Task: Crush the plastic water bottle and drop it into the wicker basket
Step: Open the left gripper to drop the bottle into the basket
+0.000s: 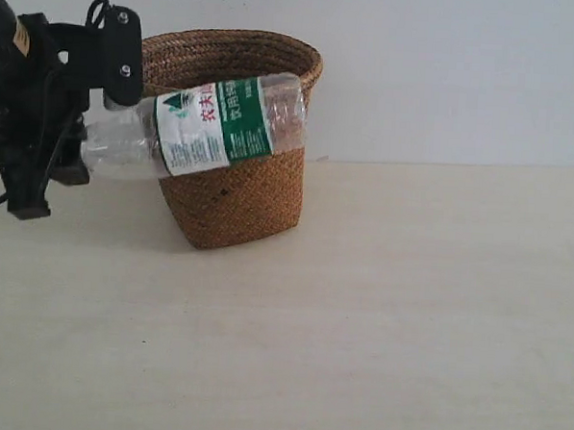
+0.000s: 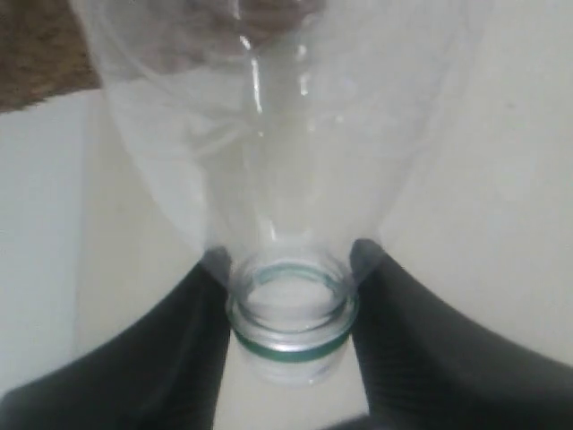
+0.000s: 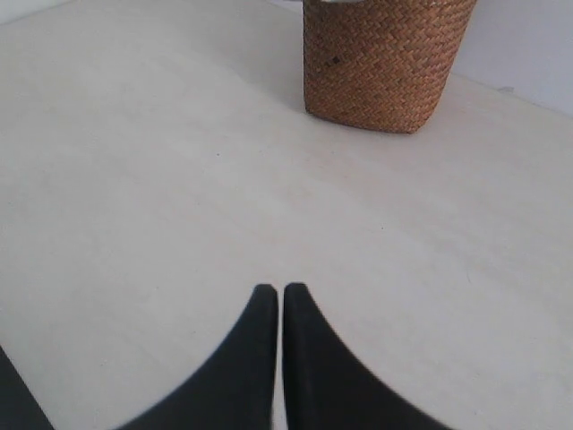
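The bottle stays in my left gripper for now, and I should raise it about 9 cm first to get it over the basket's opening. It hangs sideways outside the opening in the exterior view, so it would miss if released now.
The clear plastic water bottle with its white and green label hangs sideways in the air, in front of the upper part of the brown wicker basket. My left gripper is shut on its capless neck, at the far left of the exterior view. In the left wrist view the open neck sits between the two black fingers, left gripper. My right gripper is shut on nothing, high over the table, with the basket well beyond it. It does not show in the exterior view.
The basket stands at the back left of the pale table, close to the white wall. A small dark mark shows on the basket's side.
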